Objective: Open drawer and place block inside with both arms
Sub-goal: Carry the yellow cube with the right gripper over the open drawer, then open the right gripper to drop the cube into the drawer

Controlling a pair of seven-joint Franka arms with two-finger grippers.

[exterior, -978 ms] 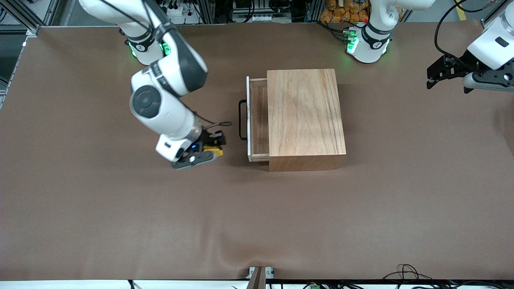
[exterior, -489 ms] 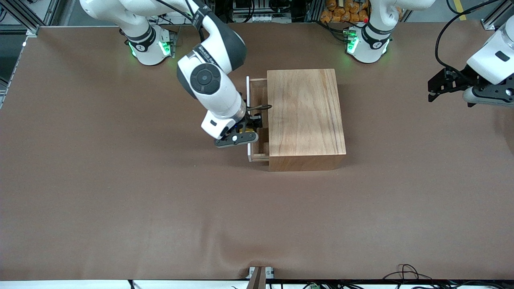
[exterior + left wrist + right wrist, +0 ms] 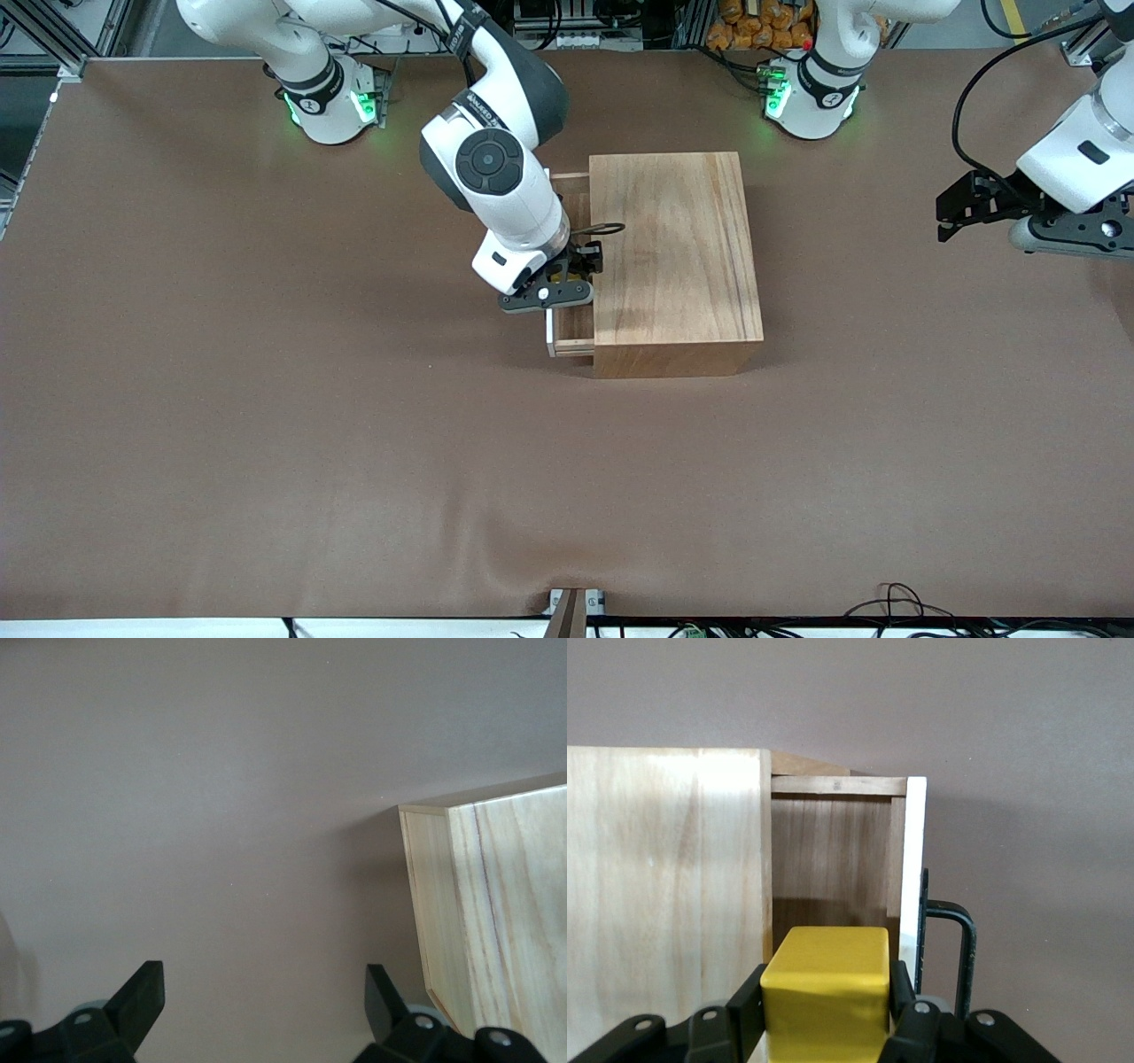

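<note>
The yellow block [image 3: 825, 983] leaves my right gripper now: in the right wrist view it's over the open drawer [image 3: 833, 859], inside its front panel, and would drop in.
The light-wood box [image 3: 675, 257] stands mid-table with its drawer [image 3: 571, 332] pulled out toward the right arm's end. In the right wrist view the drawer [image 3: 833, 859] shows its pale front panel and black bar handle [image 3: 957, 943]. My right gripper [image 3: 576, 282] is shut on the yellow block [image 3: 826, 992] and holds it over the open drawer. The block shows as a yellow sliver [image 3: 571, 289] in the front view. My left gripper [image 3: 961, 206] is open and empty, up in the air over the table's left-arm end. The box corner [image 3: 483, 904] shows in its wrist view.
Brown cloth covers the table [image 3: 354, 461]. The two arm bases [image 3: 328, 102] [image 3: 811, 97] glow green along the table's edge farthest from the front camera. Cables lie at the near edge [image 3: 895, 602].
My right arm has carried the yellow block from over the bare table beside the drawer's handle to over the open drawer. The left gripper has drifted slightly.
</note>
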